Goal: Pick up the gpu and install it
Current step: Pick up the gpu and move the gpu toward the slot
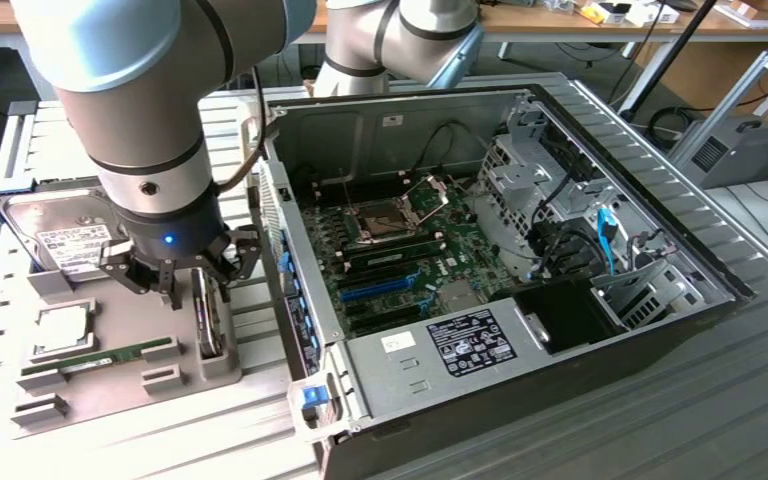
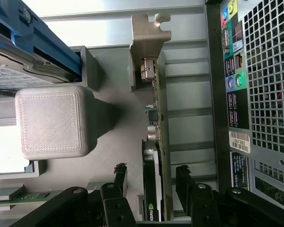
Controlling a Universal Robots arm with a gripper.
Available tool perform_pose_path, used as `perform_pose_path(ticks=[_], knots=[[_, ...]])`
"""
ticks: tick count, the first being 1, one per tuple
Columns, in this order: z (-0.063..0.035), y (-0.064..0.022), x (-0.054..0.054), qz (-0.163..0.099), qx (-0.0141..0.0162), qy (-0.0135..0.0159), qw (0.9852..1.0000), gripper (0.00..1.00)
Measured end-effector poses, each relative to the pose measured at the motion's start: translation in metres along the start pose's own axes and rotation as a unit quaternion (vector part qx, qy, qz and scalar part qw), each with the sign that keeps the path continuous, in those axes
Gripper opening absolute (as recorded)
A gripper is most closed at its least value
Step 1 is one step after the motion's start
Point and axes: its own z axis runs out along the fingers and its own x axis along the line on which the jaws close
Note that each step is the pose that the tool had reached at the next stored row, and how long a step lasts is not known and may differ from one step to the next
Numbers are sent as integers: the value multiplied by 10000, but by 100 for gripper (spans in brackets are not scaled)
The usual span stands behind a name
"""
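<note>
My gripper should next grab the GPU (image 2: 158,123) by its cooler-covered body (image 2: 153,179), so that it can install it in the computer case.
The gpu (image 1: 208,318) stands on edge in a slot of the grey parts holder (image 1: 117,300), just beside the open computer case (image 1: 491,250). In the wrist view the gpu (image 2: 158,123) is a thin dark board with a silver end bracket (image 2: 149,52). My gripper (image 1: 192,290) hangs directly over it. The gripper (image 2: 151,174) is open, with one black finger (image 2: 120,176) on each side of the card's edge and a small gap left on both sides. The fingers do not touch the board.
On the holder also lie a silver hard drive (image 1: 57,240), a square processor (image 1: 64,330) and a green memory stick (image 1: 97,357). The motherboard (image 1: 398,250) with blue expansion slots (image 1: 381,288) lies open in the case. The case's rear panel (image 2: 255,94) is close to the card.
</note>
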Motion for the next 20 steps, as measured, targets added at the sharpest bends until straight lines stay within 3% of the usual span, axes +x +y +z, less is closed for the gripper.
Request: perform_pose_path(ticks=[6,7,20], knots=[[0,0,-1,0,0,0,10000,53],[0,0,-1,0,0,0,10000,45],[-45,1,-1,0,0,-2,10000,45]])
